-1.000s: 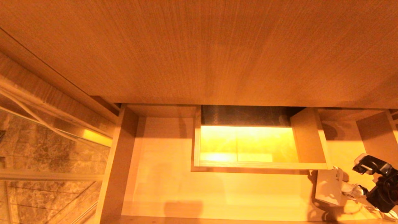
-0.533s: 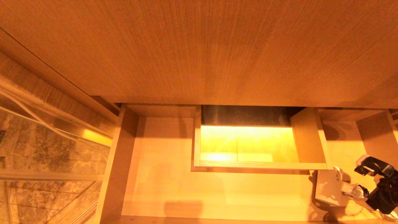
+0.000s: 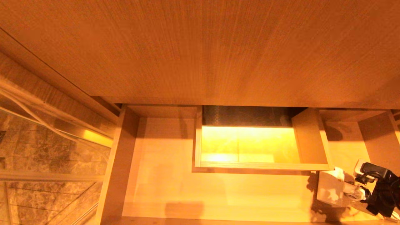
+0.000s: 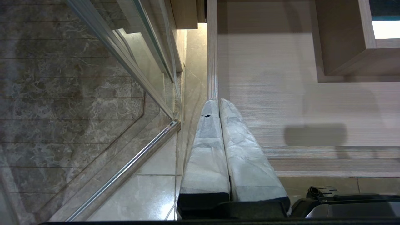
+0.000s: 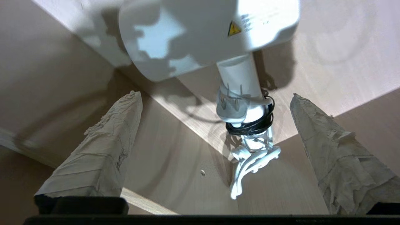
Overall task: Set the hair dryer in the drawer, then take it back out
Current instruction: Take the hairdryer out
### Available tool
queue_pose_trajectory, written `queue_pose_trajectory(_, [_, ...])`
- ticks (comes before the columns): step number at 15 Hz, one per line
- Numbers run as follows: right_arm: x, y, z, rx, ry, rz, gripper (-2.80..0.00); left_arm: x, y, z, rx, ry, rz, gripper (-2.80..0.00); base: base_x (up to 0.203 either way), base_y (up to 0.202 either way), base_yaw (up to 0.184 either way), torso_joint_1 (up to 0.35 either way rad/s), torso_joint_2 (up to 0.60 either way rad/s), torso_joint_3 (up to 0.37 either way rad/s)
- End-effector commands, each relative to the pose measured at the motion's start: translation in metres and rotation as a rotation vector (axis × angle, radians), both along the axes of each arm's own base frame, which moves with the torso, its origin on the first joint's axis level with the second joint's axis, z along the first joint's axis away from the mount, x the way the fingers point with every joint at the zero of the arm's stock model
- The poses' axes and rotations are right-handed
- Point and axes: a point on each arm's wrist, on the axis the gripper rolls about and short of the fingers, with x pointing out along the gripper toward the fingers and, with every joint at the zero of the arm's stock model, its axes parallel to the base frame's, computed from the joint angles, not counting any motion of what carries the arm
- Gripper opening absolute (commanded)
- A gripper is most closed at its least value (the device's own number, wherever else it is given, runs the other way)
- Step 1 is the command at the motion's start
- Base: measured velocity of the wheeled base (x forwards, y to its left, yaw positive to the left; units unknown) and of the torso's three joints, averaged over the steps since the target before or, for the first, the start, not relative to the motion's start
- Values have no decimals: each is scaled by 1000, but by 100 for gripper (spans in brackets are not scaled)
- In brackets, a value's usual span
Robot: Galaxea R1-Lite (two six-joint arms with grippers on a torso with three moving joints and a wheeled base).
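Observation:
The hair dryer still has to come back out of the drawer. My right gripper should next grab the hair dryer by its handle (image 3: 349, 189) (image 5: 240, 77) to take it out.
The drawer (image 3: 175, 187) is pulled out, showing its pale wood floor. The white hair dryer (image 3: 331, 189) lies in the drawer's right front corner. Its body (image 5: 203, 34) points away from my right wrist, and its cord (image 5: 253, 159) is bundled at the handle end with a black tie. My right gripper (image 3: 364, 181) (image 5: 215, 94) is open wide. Its wrapped fingers (image 5: 103, 147) stand on either side of the handle without touching it. My left gripper (image 4: 218, 101) is shut and empty, parked over the drawer's left edge.
A boxed rectangular cutout (image 3: 250, 143) rises in the middle of the drawer. A tall wood panel (image 3: 200, 50) overhangs the back. The drawer's right wall (image 3: 378, 140) is close to the right arm. A glass partition and marble tiles (image 3: 47, 156) lie to the left.
The right gripper's jaws spread wider off the hair dryer's handle, and the wrist rolled and sank a little. The dryer stays lying in the drawer. The left arm has not moved.

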Motion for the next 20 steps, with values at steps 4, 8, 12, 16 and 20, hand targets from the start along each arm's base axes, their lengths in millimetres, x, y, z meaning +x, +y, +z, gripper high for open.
queue_pose_trajectory(4, [24, -24, -12, -10, 17, -9, 0, 0, 0, 0, 0, 1, 0, -280, 0, 0, 0, 0, 0, 0])
queue_pose_trajectory(8, [33, -32, -26, 57, 10, 49, 0, 0, 0, 0, 0, 1, 0, -280, 0, 0, 0, 0, 0, 0])
queue_pose_trajectory(12, [32, -41, -37, 22, -26, 243, 0, 0, 0, 0, 0, 1, 0, -280, 0, 0, 0, 0, 0, 0])
queue_pose_trajectory(16, [49, -52, -40, 5, -53, 268, 0, 0, 0, 0, 0, 1, 0, -280, 0, 0, 0, 0, 0, 0])
queue_pose_trajectory(20, [63, -61, -48, -15, -53, 290, 0, 0, 0, 0, 0, 1, 0, -280, 0, 0, 0, 0, 0, 0])
